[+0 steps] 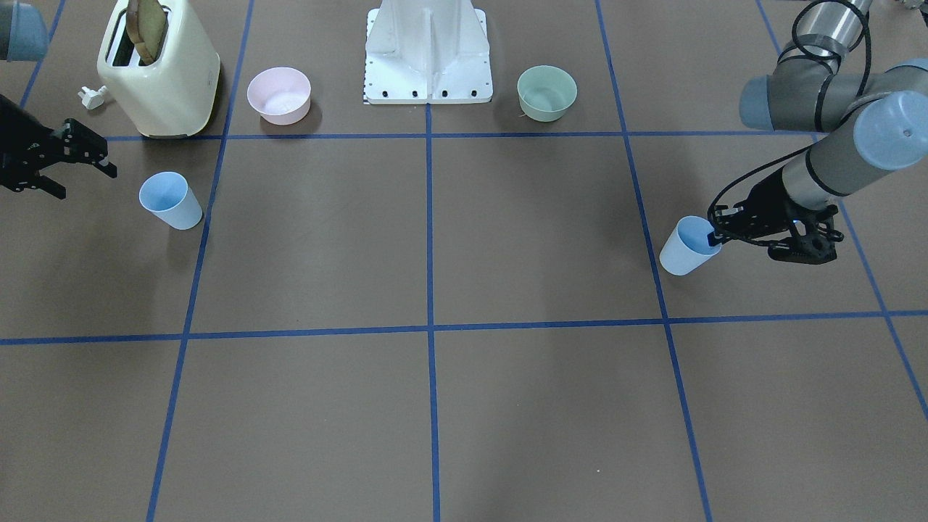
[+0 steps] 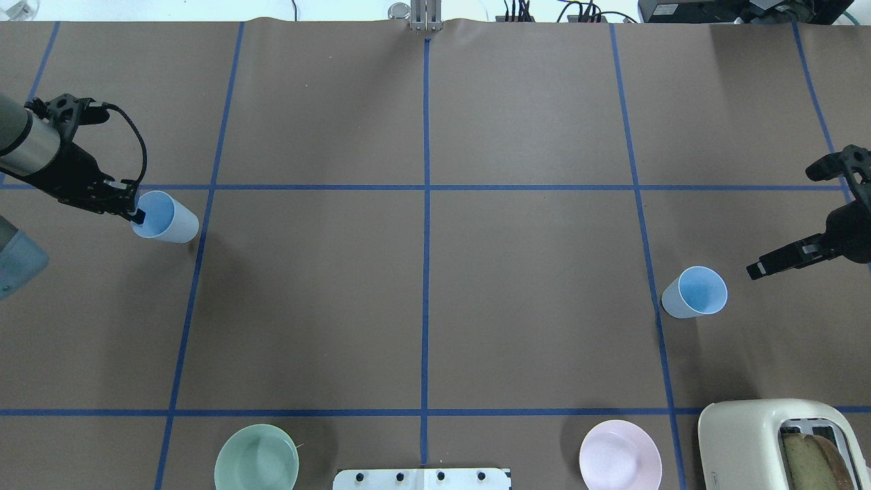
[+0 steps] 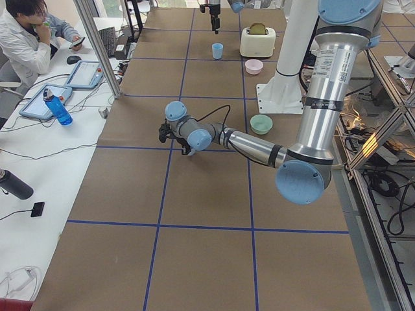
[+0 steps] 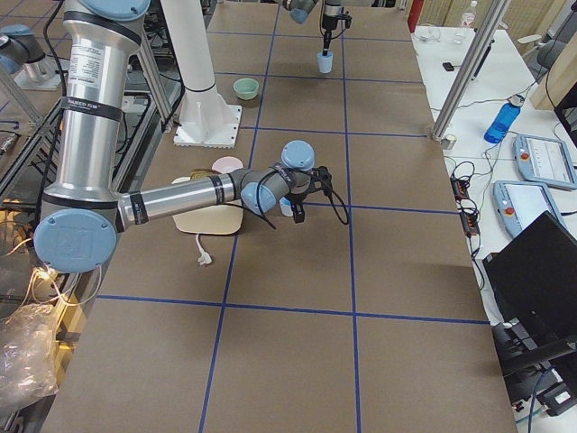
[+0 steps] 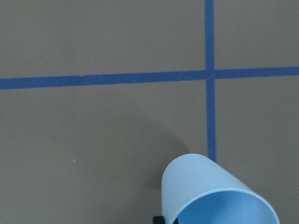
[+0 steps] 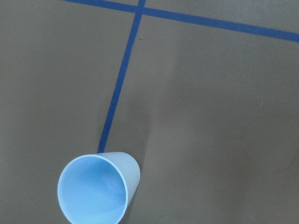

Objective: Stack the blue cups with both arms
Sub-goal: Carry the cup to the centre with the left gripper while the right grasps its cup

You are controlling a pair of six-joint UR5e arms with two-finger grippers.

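The robot's right gripper should next grab the free-standing blue cup by its rim (image 6: 125,196), so that the blue cups get stacked.
One pale blue cup (image 1: 685,250) is held a little above the table's left side, also seen in the overhead view (image 2: 167,219) and the left wrist view (image 5: 210,196). My left gripper (image 1: 715,235) is shut on its rim, one finger inside the cup and one outside. The other blue cup (image 1: 171,201) stands upright at the right side, also seen in the overhead view (image 2: 694,292) and the right wrist view (image 6: 98,189). My right gripper (image 1: 88,183) is open and empty, level with that cup and a short way to its outer side, not touching it.
A cream toaster (image 1: 159,72) holding toast stands near the robot on its right side, with a white plug (image 1: 93,96) beside it. A pink bowl (image 1: 279,94) and a green bowl (image 1: 547,92) flank the white base (image 1: 428,58). Blue tape lines grid the brown table.
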